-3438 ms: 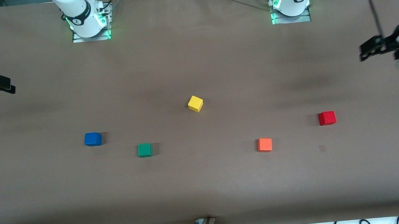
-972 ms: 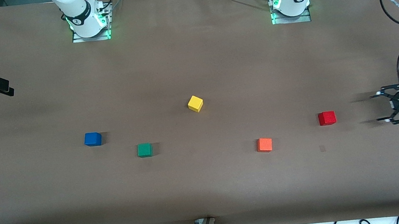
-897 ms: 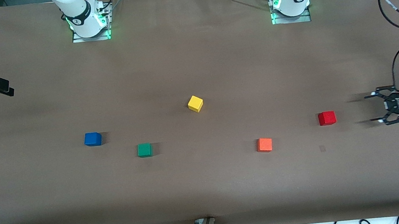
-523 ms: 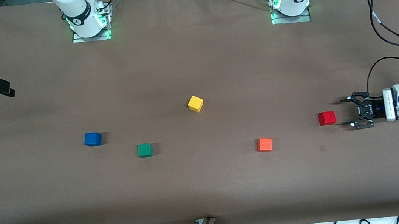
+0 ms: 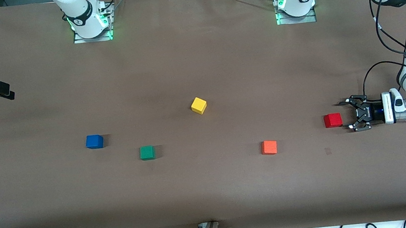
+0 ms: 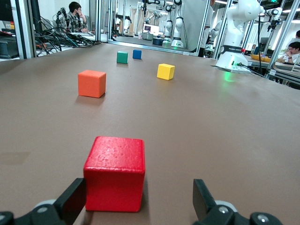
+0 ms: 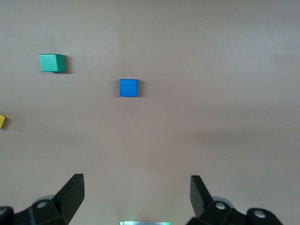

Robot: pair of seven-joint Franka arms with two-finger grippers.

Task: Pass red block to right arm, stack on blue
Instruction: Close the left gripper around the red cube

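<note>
My left gripper moves toward the red block before it closes on the red block, since my fingers barely reach the red block's near side (image 5: 333, 121) (image 6: 114, 190).
The red block (image 5: 332, 120) sits on the table toward the left arm's end. My left gripper (image 5: 345, 115) lies low and level right beside it, open. In the left wrist view the red block (image 6: 115, 173) sits at the mouth of the left gripper (image 6: 137, 206), close to one fingertip (image 6: 71, 201) and not gripped. The blue block (image 5: 94, 141) sits toward the right arm's end and also shows in the right wrist view (image 7: 128, 87). My right gripper (image 5: 6, 91) waits open and empty, up over the table's edge at the right arm's end; it also shows in the right wrist view (image 7: 137, 197).
An orange block (image 5: 269, 147) sits nearer the front camera than the red one, toward the table's middle. A green block (image 5: 147, 152) sits beside the blue one. A yellow block (image 5: 199, 105) sits mid-table. The brown table (image 5: 212, 190) carries nothing else.
My left arm has swung down from the table's end and slid its open gripper low along the table up to the red block. The right gripper and all blocks have stayed put.
</note>
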